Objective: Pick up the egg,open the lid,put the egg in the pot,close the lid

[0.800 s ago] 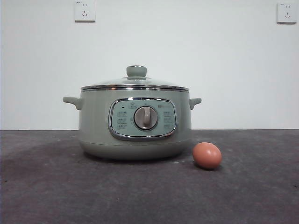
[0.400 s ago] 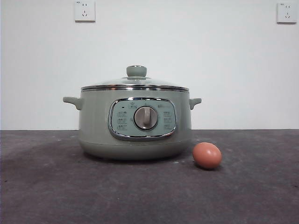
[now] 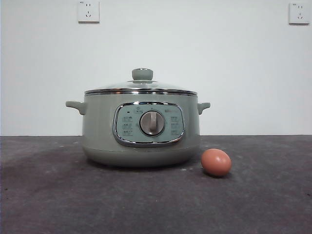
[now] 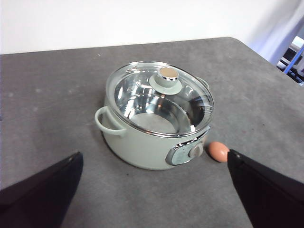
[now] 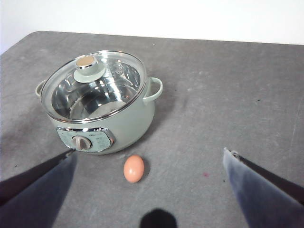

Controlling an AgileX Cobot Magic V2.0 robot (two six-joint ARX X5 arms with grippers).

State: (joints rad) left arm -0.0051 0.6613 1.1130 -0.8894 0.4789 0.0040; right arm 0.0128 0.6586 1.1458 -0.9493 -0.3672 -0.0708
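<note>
Next, my left gripper grips the glass lid by its green knob [image 3: 142, 74], to open the pot for the egg [image 3: 216, 162].
The pale sage-green pot [image 3: 141, 129] stands in the middle of the dark table, its glass lid [image 3: 141, 87] closed on it, green knob on top. The reddish-brown egg [image 3: 216, 162] lies on the table to the right of the pot, close to its base. The pot [image 4: 152, 128], the lid [image 4: 161, 95] and the egg [image 4: 218, 151] also show in the left wrist view. The right wrist view shows the pot [image 5: 102, 111], the lid [image 5: 92, 83] and the egg [image 5: 134, 168]. My left gripper [image 4: 152, 209] is open, high above the table. My right gripper [image 5: 147, 209] is open, high above the egg. Neither holds anything.
A white wall with two power sockets [image 3: 88, 11] stands behind the table. The dark grey table [image 3: 156, 204] stretches in front of the pot. The table's edge shows at one corner in the left wrist view [image 4: 256, 52].
</note>
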